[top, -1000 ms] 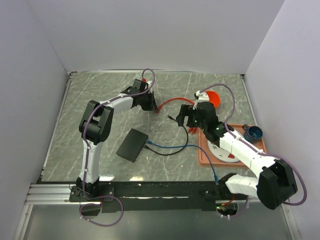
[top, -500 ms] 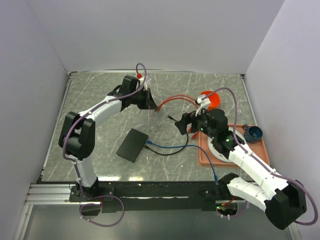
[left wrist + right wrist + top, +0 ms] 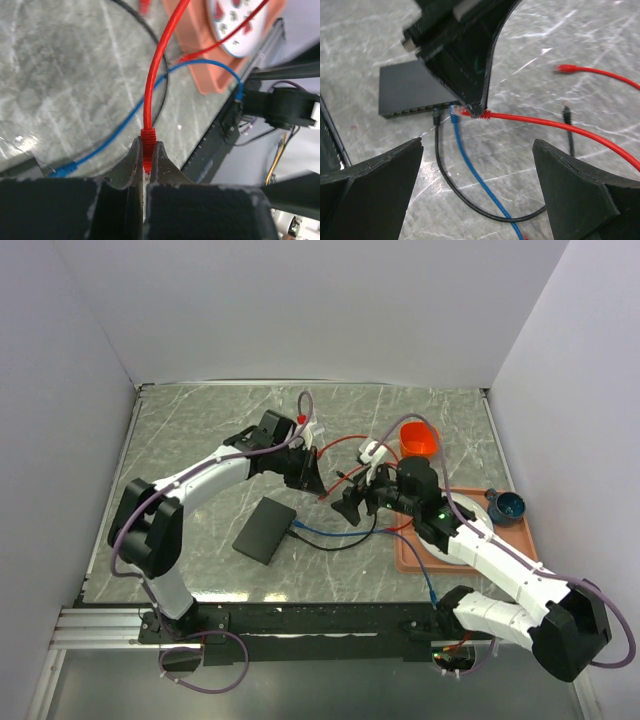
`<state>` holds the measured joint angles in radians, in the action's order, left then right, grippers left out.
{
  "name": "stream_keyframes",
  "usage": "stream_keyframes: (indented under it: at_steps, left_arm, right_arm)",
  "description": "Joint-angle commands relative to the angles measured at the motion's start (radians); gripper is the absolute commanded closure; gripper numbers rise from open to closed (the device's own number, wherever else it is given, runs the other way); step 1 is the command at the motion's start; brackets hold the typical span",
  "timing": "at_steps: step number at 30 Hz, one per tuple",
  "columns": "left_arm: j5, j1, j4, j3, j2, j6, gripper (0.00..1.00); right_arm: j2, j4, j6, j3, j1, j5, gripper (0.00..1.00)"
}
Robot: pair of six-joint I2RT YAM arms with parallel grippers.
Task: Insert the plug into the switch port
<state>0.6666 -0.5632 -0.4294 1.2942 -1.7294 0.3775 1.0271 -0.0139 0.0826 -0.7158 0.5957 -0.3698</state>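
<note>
The plug's ribbed cable-side end (image 3: 324, 496) (image 3: 486, 115) is the part my right gripper should grab next. The plug's front then stays free for my left gripper to take it again and insert it.
The plug (image 3: 146, 150) is the red end of a red cable (image 3: 156, 65), and my left gripper (image 3: 145, 156) is shut on it. The switch (image 3: 265, 530) is a flat black box lying on the marble table. In the right wrist view the plug (image 3: 470, 113) hangs just in front of the switch's port row (image 3: 412, 111), next to a blue plug (image 3: 453, 114) and a black plug (image 3: 436, 117) that sit in ports. I cannot tell whether the red plug touches the switch. My right gripper (image 3: 477, 167) stands wide open and holds nothing, a little right of the left gripper (image 3: 316, 488).
A salmon tray (image 3: 408, 552) with a white plate (image 3: 455, 532) lies at the right, with a blue cup (image 3: 505, 506) on its far corner and an orange bowl (image 3: 418, 437) behind. Blue cable (image 3: 330, 536) and black cable (image 3: 365, 530) loop between switch and tray. The red cable's other plug (image 3: 565, 68) lies loose.
My left gripper has carried the red plug from the back of the table up and toward the switch. The right gripper has moved left toward it and opened a little wider.
</note>
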Motion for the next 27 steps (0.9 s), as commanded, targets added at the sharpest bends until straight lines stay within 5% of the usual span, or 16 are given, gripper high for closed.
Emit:
stream_keyframes:
  at_steps: [1, 16, 27]
  left_arm:
    - [0.051, -0.003, -0.042, 0.002, 0.093, -0.043, 0.99]
    - [0.111, -0.004, -0.083, 0.001, 0.168, -0.057, 0.99]
    - [0.060, -0.003, -0.135, 0.011, 0.108, -0.061, 0.99]
  right_arm:
    - [0.034, 0.025, 0.060, -0.042, 0.045, -0.034, 0.01]
    - [0.160, 0.055, 0.045, -0.062, 0.119, -0.015, 0.03]
    - [-0.027, 0.019, 0.114, -0.034, 0.158, 0.066, 0.01]
